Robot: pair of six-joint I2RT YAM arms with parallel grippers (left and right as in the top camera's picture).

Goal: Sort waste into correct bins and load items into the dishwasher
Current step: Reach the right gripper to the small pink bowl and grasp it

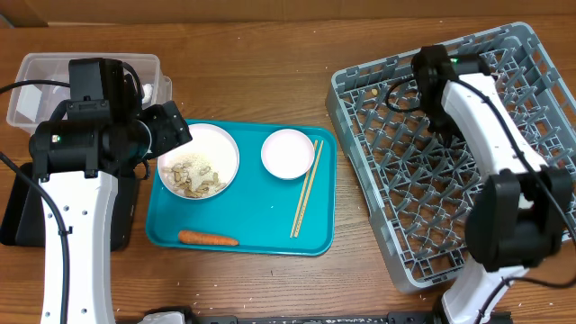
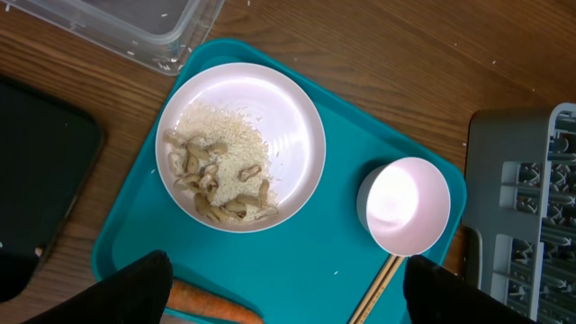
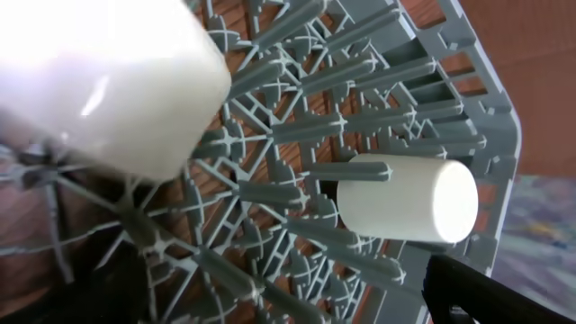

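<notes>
The right gripper grabs the smaller empty white bowl by its rim on the rack side next, leaving the bowl's far side free to load among the pegs.
On the teal tray [image 1: 261,211] a white bowl [image 1: 198,162] holds beige food scraps with rice [image 2: 220,175]. Beside it are a smaller empty white bowl [image 1: 288,153], a pair of wooden chopsticks [image 1: 306,189] and an orange carrot [image 1: 207,238]. My left gripper [image 2: 288,301] hangs open above the tray's left side, holding nothing. My right gripper [image 3: 288,288] is open over the grey dishwasher rack [image 1: 405,198], with only pegs between its fingers. A small white cup [image 3: 409,202] lies on its side among the pegs. A blurred white dish [image 3: 99,81] fills the upper left.
The clear plastic tub [image 1: 90,76] stands at the back left. The black tray [image 1: 18,220] lies left of the teal tray, partly under my left arm. My right arm covers the rack's right and middle part in the overhead view.
</notes>
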